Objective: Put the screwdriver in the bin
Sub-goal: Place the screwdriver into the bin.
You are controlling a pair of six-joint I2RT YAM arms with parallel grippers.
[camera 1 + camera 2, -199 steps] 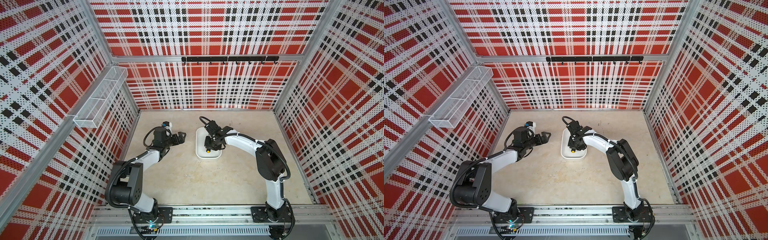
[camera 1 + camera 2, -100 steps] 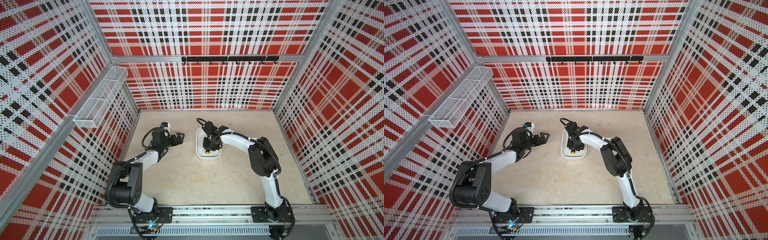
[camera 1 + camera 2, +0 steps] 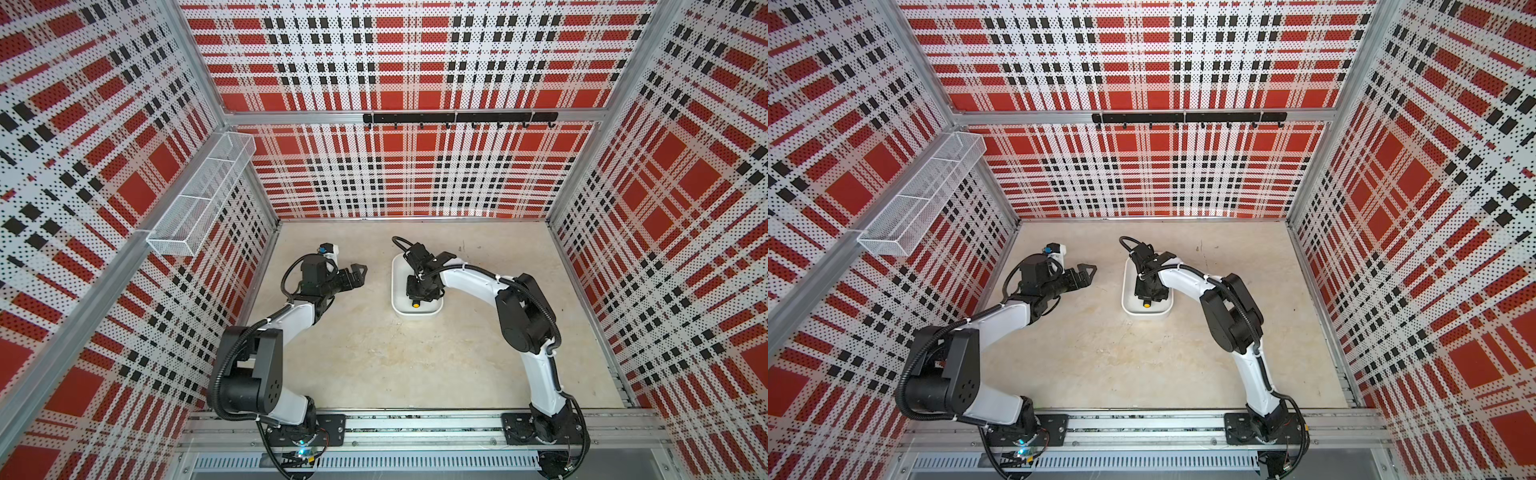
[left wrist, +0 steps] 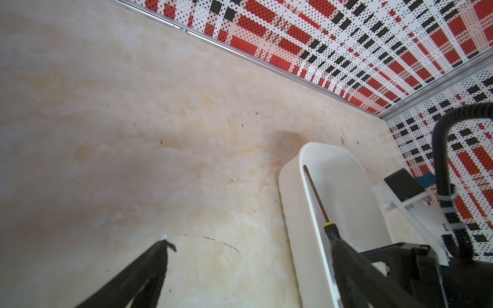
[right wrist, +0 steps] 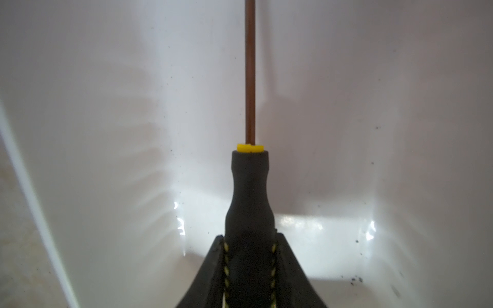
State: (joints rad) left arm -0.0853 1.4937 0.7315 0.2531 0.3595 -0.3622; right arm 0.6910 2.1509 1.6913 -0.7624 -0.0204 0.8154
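The screwdriver's yellow butt cap [image 3: 416, 304] is inside the white bin's front rim [image 3: 417, 313], so I will let go of the screwdriver with my right gripper.
The white bin [image 3: 397, 266] [image 3: 1127, 291] lies on the table at the middle rear. Over its floor my right gripper [image 3: 419, 293] [image 3: 1148, 293] is shut on the screwdriver, whose yellow butt cap [image 3: 415, 305] [image 3: 1146, 304] points toward the front. In the right wrist view the fingers [image 5: 213, 266] press both sides of the black handle [image 5: 249, 192], and the thin shaft runs ahead above the bin's floor [image 5: 106, 133]. My left gripper [image 3: 360, 272] [image 3: 1090, 270] [image 4: 249, 240] stands open and empty left of the bin [image 4: 293, 202]; its view shows the shaft [image 4: 316, 194] inside.
A white wire-mesh basket [image 3: 199, 199] hangs on the left wall, well above the table. A black hook rail [image 3: 459, 117] runs along the back wall. Plaid perforated walls close in three sides, and the arm bases sit on the front rail.
The right arm has shifted slightly left, carrying the screwdriver a little further along inside the bin. The left gripper has hardly moved and stays open.
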